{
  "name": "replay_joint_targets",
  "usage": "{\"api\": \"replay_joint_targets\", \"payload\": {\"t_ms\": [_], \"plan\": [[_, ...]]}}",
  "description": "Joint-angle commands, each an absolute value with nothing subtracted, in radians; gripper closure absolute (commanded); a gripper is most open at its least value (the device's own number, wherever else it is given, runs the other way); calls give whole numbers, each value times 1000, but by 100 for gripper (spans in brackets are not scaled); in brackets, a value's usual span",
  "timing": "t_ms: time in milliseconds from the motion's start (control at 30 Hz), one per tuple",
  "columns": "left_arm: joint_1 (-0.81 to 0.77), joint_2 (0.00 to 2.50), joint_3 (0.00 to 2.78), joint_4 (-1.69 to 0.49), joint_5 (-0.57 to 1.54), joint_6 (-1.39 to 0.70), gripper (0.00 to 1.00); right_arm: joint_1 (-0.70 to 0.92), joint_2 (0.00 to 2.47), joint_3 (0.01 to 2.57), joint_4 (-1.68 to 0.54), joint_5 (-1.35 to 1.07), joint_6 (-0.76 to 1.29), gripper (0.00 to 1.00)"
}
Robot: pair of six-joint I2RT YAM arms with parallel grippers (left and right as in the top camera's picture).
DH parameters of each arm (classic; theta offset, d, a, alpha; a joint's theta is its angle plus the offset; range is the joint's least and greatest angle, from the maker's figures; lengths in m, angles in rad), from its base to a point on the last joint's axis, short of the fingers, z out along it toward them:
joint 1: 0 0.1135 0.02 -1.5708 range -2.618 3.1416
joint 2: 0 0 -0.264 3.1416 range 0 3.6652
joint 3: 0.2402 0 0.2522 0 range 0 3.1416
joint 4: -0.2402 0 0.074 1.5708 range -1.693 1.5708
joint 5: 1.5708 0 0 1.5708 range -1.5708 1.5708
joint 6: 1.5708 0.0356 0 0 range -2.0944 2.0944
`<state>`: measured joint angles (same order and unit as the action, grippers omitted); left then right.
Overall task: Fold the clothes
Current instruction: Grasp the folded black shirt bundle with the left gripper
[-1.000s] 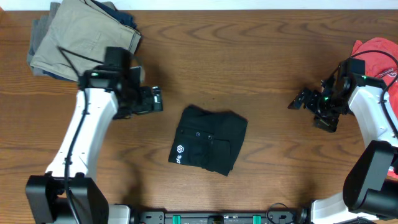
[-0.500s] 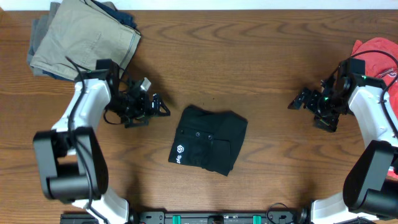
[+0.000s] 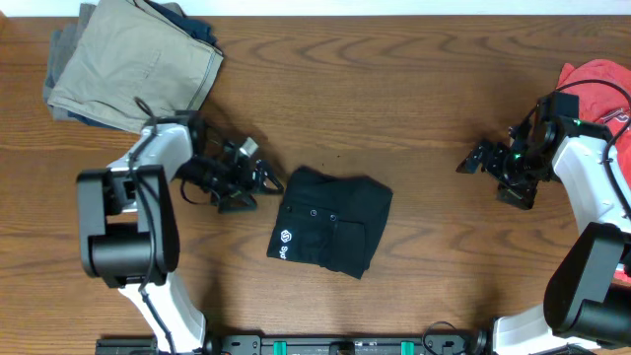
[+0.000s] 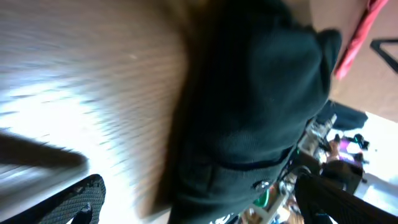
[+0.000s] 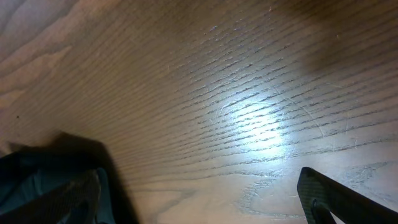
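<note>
The left gripper should next grab the folded black garment to lay the bundle onto the stack with the khaki trousers, and it should take the garment by its edge facing them.
The clothes, a black garment (image 3: pixel 330 225) with a small white logo, lie folded into a compact bundle at the table's centre. My left gripper (image 3: pixel 264 189) sits low, right at the bundle's upper left edge, jaws wide open. In the left wrist view the black garment (image 4: pixel 249 106) fills the space ahead, between the two fingers (image 4: pixel 74 199), with nothing gripped. My right gripper (image 3: pixel 478 176) hovers open over bare wood well to the right of the garment. The right wrist view shows only table between its fingertips (image 5: pixel 336 199).
A stack of khaki trousers (image 3: pixel 128 64) over darker cloth lies at the back left corner. A red T-shirt (image 3: pixel 601 84) is bunched at the right edge, behind the right arm. The wooden table (image 3: pixel 394 99) stretches between them.
The left arm has swung round and its gripper has travelled right and slightly down, arriving at the garment's left edge. The right arm and the garment have stayed still.
</note>
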<state>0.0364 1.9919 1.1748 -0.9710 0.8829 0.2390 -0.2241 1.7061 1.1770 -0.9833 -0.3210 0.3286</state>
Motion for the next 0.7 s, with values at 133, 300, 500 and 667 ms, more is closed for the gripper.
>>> {"api": "replay_joint_targets", "payload": {"t_ms": [133, 300, 500, 667], "plan": [[-36, 2022, 1072, -861, 992, 279, 2, -228, 1687, 1191, -984, -321, 317, 1], [-60, 2022, 1030, -828, 1014, 268, 2, -228, 1687, 1191, -984, -321, 317, 1], [-72, 2022, 1026, -815, 1013, 247, 1, -228, 1687, 1191, -984, -321, 317, 1], [-72, 2022, 1026, -763, 1009, 137, 31, -228, 1687, 1191, -984, -321, 317, 1]]}}
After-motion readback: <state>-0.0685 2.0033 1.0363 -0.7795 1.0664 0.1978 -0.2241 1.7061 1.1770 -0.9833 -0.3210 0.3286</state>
